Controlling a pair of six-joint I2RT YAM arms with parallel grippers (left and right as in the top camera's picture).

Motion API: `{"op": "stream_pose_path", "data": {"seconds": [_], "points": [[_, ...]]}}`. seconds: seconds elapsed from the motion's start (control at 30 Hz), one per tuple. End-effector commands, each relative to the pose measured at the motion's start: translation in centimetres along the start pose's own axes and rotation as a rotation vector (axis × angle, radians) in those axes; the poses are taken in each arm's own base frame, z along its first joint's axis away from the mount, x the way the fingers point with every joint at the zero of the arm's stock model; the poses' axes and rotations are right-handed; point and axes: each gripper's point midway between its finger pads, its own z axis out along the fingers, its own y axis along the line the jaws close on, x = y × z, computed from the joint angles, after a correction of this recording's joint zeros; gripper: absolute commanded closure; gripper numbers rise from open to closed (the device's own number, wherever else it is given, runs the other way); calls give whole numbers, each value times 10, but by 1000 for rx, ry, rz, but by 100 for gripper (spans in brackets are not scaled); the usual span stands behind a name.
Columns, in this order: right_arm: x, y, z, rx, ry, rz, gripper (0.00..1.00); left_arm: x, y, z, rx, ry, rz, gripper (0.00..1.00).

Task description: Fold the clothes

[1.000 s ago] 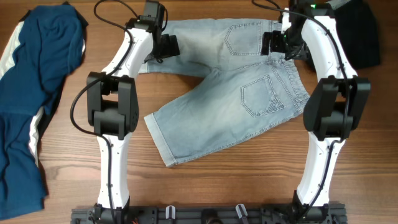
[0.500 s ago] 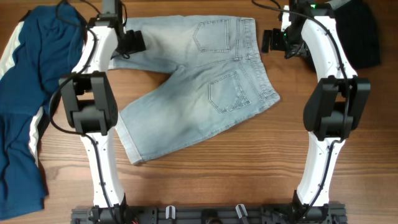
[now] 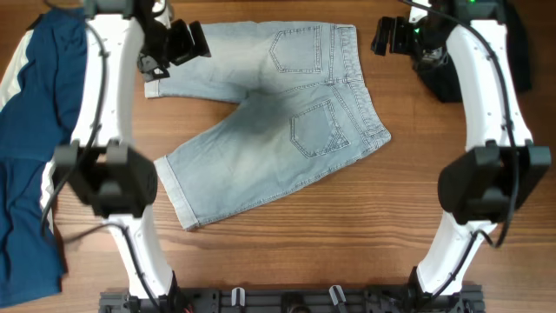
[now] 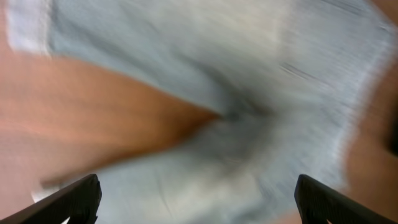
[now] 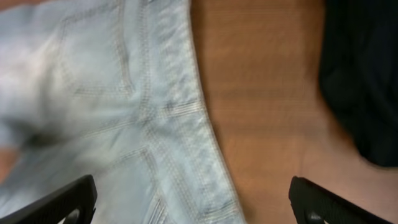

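The left gripper grabs the hem's outer corner next, to fold the denim shorts' nearer leg over the other leg.
Light blue denim shorts (image 3: 278, 122) lie spread flat on the wooden table, back pockets up, waistband to the right, one leg pointing to the top left and one to the lower left. My left gripper (image 3: 187, 42) hovers open above the end of the upper leg. Its blurred wrist view shows the shorts (image 4: 249, 112) below the open jaws (image 4: 198, 202). My right gripper (image 3: 388, 36) is open and empty just right of the waistband's top corner. In the right wrist view the waistband and a pocket (image 5: 124, 93) lie under the open jaws (image 5: 193, 202).
A dark blue garment with white stripes (image 3: 39, 130) lies along the left edge of the table. A black garment (image 3: 512, 48) lies at the top right corner and also shows in the right wrist view (image 5: 364, 74). Bare wood (image 3: 347, 235) fills the front.
The shorts were dragged left about a second ago and now lie still. Both grippers have let go and lifted away. The left arm swung left and up; the right arm rose.
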Motion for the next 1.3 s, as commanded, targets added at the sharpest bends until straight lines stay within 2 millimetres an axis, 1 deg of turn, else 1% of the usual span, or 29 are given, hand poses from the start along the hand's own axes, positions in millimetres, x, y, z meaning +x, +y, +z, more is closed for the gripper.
{"op": "stream_pose_path", "data": {"seconds": [0.0,0.03,0.07,0.1,0.13,0.17,0.27,0.37,0.4,0.43,0.47,0.5,0.53,0.6,0.63,0.67,0.73,0.8,0.87,0.9,0.97,1.03,1.13,1.2,1.27], "points": [[26,10,-2,-68,109,83,0,53,-12,-20,56,188,-83,8],[33,9,-1,-59,137,116,0,59,-6,-17,6,211,-163,16],[39,3,-1,-23,159,164,0,70,-6,-17,-24,225,-254,15],[42,-5,-2,26,166,201,0,76,-2,-13,-85,221,-329,12],[45,-15,-3,89,167,244,0,83,4,-13,-170,191,-367,11],[48,-20,-5,126,173,268,0,91,9,-15,-250,152,-406,9],[55,-21,-6,136,198,299,0,118,11,-23,-389,62,-490,4],[59,-20,-7,143,214,331,0,166,14,-29,-505,-24,-607,1],[61,-19,-6,145,221,337,0,186,20,-29,-546,-46,-661,0],[63,-19,-5,146,227,336,0,201,26,-28,-578,-62,-709,0],[66,-18,-2,148,236,331,0,223,37,-26,-624,-82,-791,0],[68,-17,2,149,242,328,0,238,47,-25,-657,-98,-859,0],[69,-16,7,148,246,323,0,258,63,-23,-699,-125,-953,0],[73,-14,18,140,255,317,0,280,81,-16,-717,-151,-1064,0],[76,-13,24,133,262,316,0,287,86,-7,-693,-154,-1103,0],[79,-11,30,127,270,314,0,291,88,5,-648,-146,-1126,0],[84,-8,38,115,282,310,0,292,87,27,-568,-134,-1141,0],[87,-7,45,114,287,305,0,290,92,48,-527,-147,-1144,0],[90,-8,48,114,292,295,0,290,99,63,-510,-156,-1157,0],[90,-8,50,111,291,267,0,290,112,75,-514,-167,-1185,0],[90,-9,51,108,290,239,0,294,126,89,-504,-136,-1259,1],[89,-9,51,110,289,225,0,302,135,101,-493,-80,-1330,3],[89,-10,51,116,286,224,0,312,147,111,-491,-44,-1387,8],[89,-10,51,116,285,223,0,310,150,117,-469,-54,-1397,14],[89,-11,51,118,285,223,0,303,151,118,-453,-86,-1390,24]]}}
